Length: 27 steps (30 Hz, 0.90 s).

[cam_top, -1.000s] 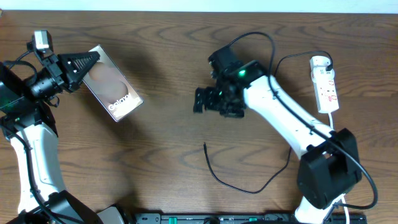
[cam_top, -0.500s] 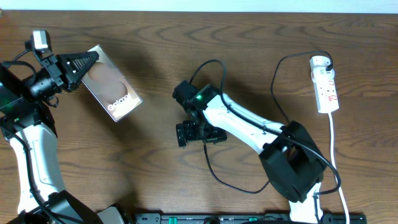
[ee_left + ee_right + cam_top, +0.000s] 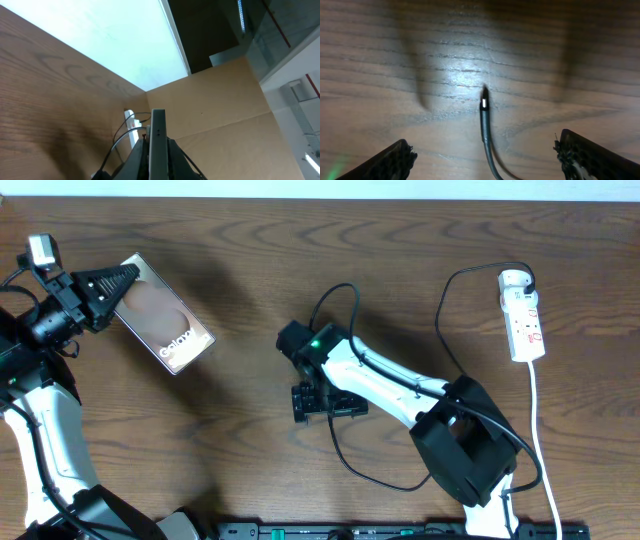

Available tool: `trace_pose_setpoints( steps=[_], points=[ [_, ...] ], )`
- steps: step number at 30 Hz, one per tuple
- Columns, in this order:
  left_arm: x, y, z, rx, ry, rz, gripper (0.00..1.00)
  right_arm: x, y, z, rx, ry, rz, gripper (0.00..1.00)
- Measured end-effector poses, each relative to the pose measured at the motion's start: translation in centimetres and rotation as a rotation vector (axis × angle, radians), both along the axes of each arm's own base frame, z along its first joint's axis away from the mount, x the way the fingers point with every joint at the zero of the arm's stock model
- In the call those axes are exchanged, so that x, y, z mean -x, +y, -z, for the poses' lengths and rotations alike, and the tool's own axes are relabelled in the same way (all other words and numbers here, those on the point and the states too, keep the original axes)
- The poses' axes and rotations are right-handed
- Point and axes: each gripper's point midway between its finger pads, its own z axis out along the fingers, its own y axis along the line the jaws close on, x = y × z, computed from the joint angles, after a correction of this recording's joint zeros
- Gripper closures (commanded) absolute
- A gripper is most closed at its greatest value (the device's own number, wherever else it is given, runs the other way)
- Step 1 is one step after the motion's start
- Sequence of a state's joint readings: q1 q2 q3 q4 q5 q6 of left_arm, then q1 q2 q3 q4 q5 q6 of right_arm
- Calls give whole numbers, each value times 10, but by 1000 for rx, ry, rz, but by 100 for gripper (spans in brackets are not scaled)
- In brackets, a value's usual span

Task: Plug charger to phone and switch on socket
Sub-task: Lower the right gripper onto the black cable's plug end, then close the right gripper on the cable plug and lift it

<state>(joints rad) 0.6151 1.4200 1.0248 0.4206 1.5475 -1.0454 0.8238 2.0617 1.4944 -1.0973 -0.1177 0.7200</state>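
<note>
I will next use my right gripper to grab the charger just behind its metal tip [image 3: 485, 125], so the tip stays exposed and points outward to plug into the phone.
My left gripper [image 3: 118, 280] is shut on the phone [image 3: 160, 326], a brownish reflective slab with white "Galaxy" text, held above the table at the far left. In the left wrist view the phone [image 3: 158, 140] shows edge-on between the fingers. The charger [image 3: 350, 465] is a thin black cable lying on the wood. Its plug end [image 3: 484, 103] lies on the table between the open fingers of my right gripper [image 3: 485, 157]. In the overhead view my right gripper [image 3: 328, 404] sits low over that end. The white socket [image 3: 524, 316] lies at the far right.
The socket's white cord [image 3: 545, 450] runs down the right edge toward the front. A thicker black arm cable [image 3: 450, 310] loops over the table behind my right arm. A black rail [image 3: 350, 530] lines the front edge.
My right arm swung left and down from mid-table to hover over the charger's plug end. My left gripper carried the phone a little further left.
</note>
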Motion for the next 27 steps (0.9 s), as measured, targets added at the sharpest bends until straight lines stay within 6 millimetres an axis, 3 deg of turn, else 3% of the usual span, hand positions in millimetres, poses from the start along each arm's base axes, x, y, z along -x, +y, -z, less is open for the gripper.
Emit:
trace_pose_setpoints(
  steps=[11,19,25,27],
  points=[
    [0,0,0,0,0,0,93,3,-5,7,43,-19,13,15],
    [0,0,0,-2,-2,0,93,10,-6,24,70,35,20,39],
    [0,0,0,-2,-3,0,93,12,-4,25,60,50,24,45],
    [0,0,0,-2,-3,0,93,13,-4,25,60,51,23,51]
  ],
)
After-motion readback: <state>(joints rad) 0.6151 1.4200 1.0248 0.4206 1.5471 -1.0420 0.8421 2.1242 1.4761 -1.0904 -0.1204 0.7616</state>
